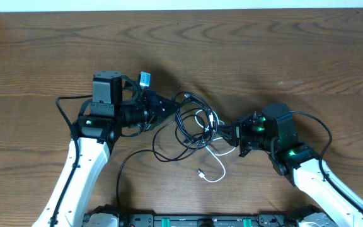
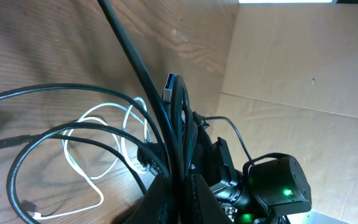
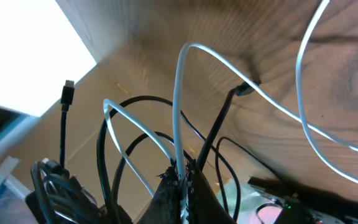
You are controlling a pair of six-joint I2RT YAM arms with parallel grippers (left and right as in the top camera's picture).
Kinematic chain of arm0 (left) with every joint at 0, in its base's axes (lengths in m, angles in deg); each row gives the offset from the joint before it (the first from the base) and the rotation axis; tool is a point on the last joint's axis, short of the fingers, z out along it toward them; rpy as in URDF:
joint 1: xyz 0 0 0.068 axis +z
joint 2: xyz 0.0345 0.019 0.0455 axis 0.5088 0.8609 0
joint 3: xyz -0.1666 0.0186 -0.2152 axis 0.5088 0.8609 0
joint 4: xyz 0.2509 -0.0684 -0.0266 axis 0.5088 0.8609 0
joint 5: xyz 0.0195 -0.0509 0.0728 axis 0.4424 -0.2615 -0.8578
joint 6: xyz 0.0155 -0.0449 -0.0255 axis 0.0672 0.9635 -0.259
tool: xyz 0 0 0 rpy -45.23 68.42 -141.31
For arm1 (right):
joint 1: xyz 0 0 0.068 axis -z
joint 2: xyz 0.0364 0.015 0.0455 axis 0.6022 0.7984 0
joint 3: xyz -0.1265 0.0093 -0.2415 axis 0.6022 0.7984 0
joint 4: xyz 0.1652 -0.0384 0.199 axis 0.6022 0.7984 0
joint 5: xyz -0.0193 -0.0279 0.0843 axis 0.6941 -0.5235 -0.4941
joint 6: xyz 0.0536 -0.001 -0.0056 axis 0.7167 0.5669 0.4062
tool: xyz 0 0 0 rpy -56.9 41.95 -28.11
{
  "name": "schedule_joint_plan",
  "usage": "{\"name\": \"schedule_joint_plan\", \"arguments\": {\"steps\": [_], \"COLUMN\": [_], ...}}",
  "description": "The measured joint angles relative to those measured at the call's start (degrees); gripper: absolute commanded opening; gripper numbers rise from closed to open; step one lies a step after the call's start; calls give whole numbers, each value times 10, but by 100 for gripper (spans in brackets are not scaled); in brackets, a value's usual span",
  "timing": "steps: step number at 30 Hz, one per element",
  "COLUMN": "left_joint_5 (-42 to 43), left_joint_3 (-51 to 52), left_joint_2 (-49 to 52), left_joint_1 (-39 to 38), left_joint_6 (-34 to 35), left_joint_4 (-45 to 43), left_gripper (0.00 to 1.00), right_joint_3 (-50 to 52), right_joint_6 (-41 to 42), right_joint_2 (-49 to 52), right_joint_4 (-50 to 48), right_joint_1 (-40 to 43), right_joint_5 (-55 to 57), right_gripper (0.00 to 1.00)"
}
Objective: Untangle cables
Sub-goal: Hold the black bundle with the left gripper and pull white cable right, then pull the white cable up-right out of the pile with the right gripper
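Note:
The lower loops of the black cords hang down from my fingers over the wide tabletop, so my left gripper is ready to release the black cords.
The cables (image 1: 191, 123) are held up as a loose tangle of thin black loops with one white strand (image 1: 216, 165) above the wood table between both arms. My left gripper (image 1: 169, 108) is shut on several black cords at the tangle's left side. In the left wrist view those cords (image 2: 178, 130) run up from between the fingers (image 2: 182, 180), past a USB plug (image 2: 170, 87). My right gripper (image 1: 223, 131) is shut on the white strand at the tangle's right side. That strand (image 3: 180, 99) rises from between its fingertips (image 3: 183, 173) among black loops (image 3: 107, 143).
Thicker black arm wires curve beside the left arm (image 1: 62, 107) and the right arm (image 1: 323, 129). A small blue-and-white tag (image 1: 145, 78) sits behind the left gripper. The white strand's plug end (image 1: 201, 174) rests near the front. A black rail (image 1: 188, 221) runs along the table's front edge.

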Motion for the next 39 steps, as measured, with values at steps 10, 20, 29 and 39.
{"name": "schedule_joint_plan", "arguments": {"steps": [10,20,29,39], "left_joint_5": [-3,-4,-4,-4], "left_joint_3": [0,0,0,0], "left_joint_2": [0,0,0,0], "left_joint_1": [1,3,3,3], "left_joint_6": [1,17,15,15], "left_joint_4": [-2,-2,-2,-2], "left_gripper": [32,38,43,44], "right_joint_3": [0,2,5,1], "right_joint_6": [-120,-263,-504,-743], "right_joint_2": [1,3,-64,-108], "right_joint_4": [-86,101,-57,188], "right_joint_1": [-59,-94,-94,-95], "right_joint_5": [4,249,281,242], "right_gripper": [1,1,1,1]}}
